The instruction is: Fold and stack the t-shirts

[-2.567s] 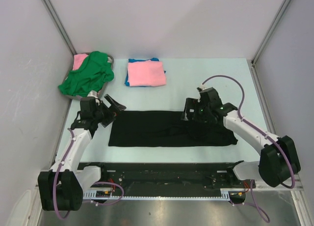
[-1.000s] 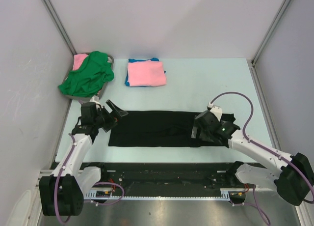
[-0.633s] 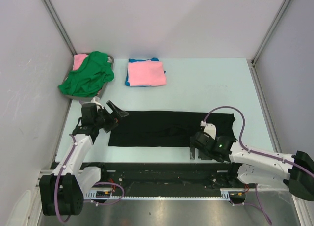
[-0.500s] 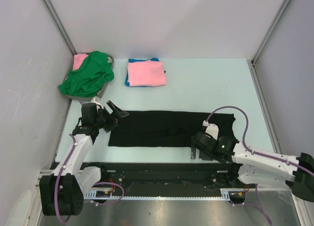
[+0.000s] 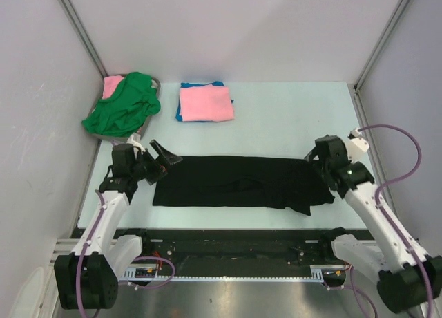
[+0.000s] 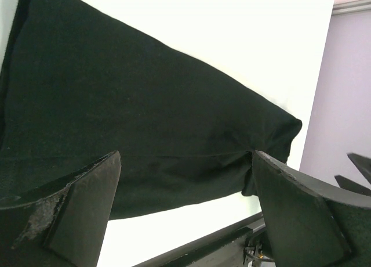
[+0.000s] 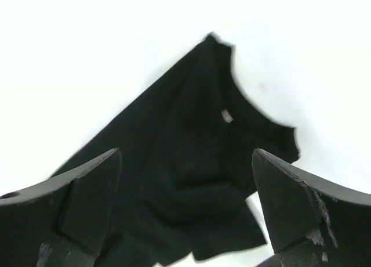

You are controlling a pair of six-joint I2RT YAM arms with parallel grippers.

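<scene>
The black t-shirt's end is rumpled. My right gripper needs to grab it next, by its far corner near the white label [image 7: 226, 116], to turn the t-shirt for folding.
The black t-shirt [image 5: 235, 182] lies folded into a long strip across the table's middle, its right end rumpled. It fills the left wrist view [image 6: 133, 145] and shows in the right wrist view [image 7: 185, 174] with its small white label [image 7: 226, 116]. My left gripper [image 5: 162, 159] is open and empty above the strip's left end. My right gripper [image 5: 319, 160] is open and empty above the right end. A pink t-shirt [image 5: 206, 102] lies folded on a blue one [image 5: 181, 113] at the back. A green t-shirt [image 5: 124, 104] is heaped at the back left.
The green heap lies in a basket [image 5: 156, 86] with another pink cloth [image 5: 112, 85] under it. A black rail [image 5: 228, 238] runs along the table's near edge. Grey walls stand on the left, the right and behind.
My right arm swung from the near edge of the black t-shirt back up to its right end. The shirt's right end is now more rumpled. My left gripper barely moved.
</scene>
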